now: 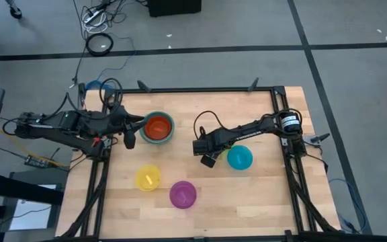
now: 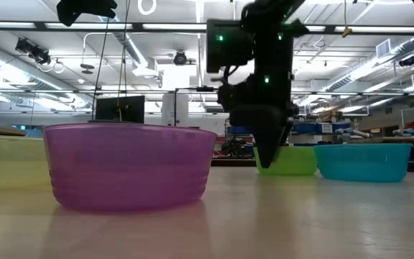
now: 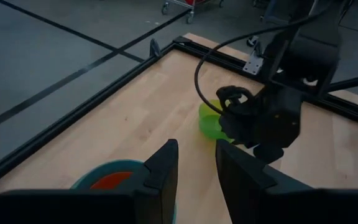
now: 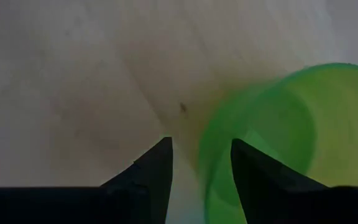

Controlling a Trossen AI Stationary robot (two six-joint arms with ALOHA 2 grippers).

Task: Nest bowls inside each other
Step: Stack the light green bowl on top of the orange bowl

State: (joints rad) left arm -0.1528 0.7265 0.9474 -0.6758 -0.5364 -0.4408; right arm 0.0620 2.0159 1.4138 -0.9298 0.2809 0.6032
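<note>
The lime green bowl is to nest inside the orange bowl, so the robot's right gripper should pick it up by its rim (image 4: 207,144) next.
An orange bowl (image 1: 156,127) sits nested in a teal bowl (image 1: 170,132) at the table's far left-middle. Beside it my left gripper (image 3: 196,177) hangs open above the table, holding nothing. A yellow bowl (image 1: 148,177) and a purple bowl (image 1: 183,194) stand on their bases near the front. My right gripper (image 4: 201,168) is open and points down over the near rim of a lime green bowl (image 4: 278,118), with one finger outside the wall and one over the inside. I see no touch. A blue bowl (image 1: 240,158) stands just right of it.
A black frame rail (image 1: 207,89) runs round the table's far and side edges. Bare wood lies between the orange stack and the lime green bowl (image 3: 209,122), and along the front right. In the low view the purple bowl (image 2: 129,165) stands large in front.
</note>
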